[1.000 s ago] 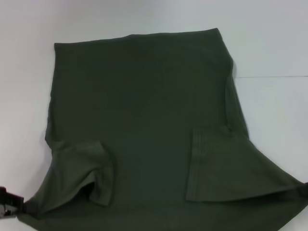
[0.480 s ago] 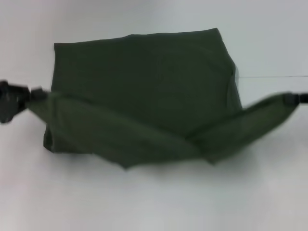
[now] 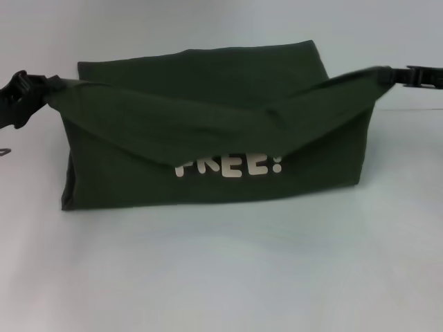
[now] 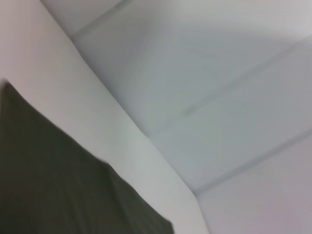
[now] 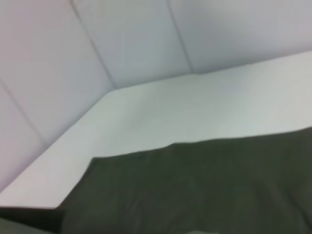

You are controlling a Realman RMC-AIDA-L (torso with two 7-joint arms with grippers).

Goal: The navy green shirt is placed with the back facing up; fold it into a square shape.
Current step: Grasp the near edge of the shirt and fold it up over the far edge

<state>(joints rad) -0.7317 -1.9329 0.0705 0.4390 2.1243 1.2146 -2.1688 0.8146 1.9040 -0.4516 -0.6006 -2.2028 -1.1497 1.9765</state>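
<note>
The shirt corner [image 3: 59, 98] hangs outside the lower layer's edge [image 3: 68, 142], so my left gripper keeps hold of the corner for now, until it is lower and farther inward.
The navy green shirt [image 3: 208, 117] lies on the white table [image 3: 221, 277] with its near end lifted and carried over the far part. The raised fold sags in the middle, and cream letters "FREE!" [image 3: 228, 166] show on its underside. My left gripper [image 3: 43, 88] is shut on the fold's left corner, my right gripper [image 3: 396, 75] on its right corner, both held above the table. Dark cloth of the shirt [image 4: 58, 185] fills a corner of the left wrist view, and the shirt [image 5: 204, 190] spreads over the table in the right wrist view.
A bare white tabletop [image 3: 221, 277] stretches in front of the shirt. The table's far edge [image 5: 146, 87] meets pale wall panels [image 4: 195, 73] in both wrist views.
Both grippers have lifted the shirt's near corners from the front edge and carried them up and away. The near end now hangs over the far part, showing the letters.
</note>
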